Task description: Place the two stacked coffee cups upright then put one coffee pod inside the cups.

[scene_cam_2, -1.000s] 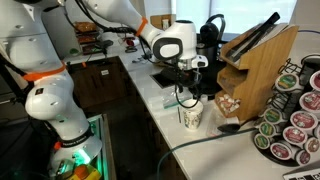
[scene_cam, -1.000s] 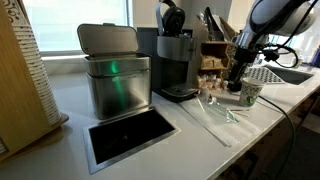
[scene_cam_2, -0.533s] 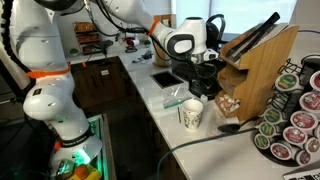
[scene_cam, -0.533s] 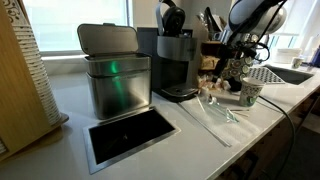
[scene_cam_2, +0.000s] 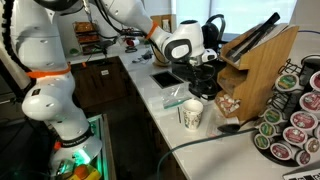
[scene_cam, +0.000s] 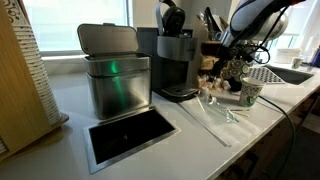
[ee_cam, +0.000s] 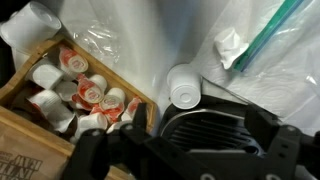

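Note:
Next, my gripper grabs the small white-lidded pod from above across the pod's sides, leaving the pod's base free.
The two stacked coffee cups stand upright near the counter's front edge, pale with green markings; they also show in an exterior view. My gripper hangs behind them, beside the coffee machine's base. In the wrist view the gripper is open and empty, fingers wide apart over a dark ribbed drip tray. A small white-lidded pod stands on the counter just beyond the tray. A wooden box of red-and-white pods lies to its left.
A black coffee machine and a steel canister stand on the counter. A wooden caddy and a pod carousel are near the cups. Clear plastic wrap, crumpled paper and a bag with a teal seal lie around.
My gripper rose from just above the cups and moved back toward the coffee machine and pod box. The cups stayed upright in place.

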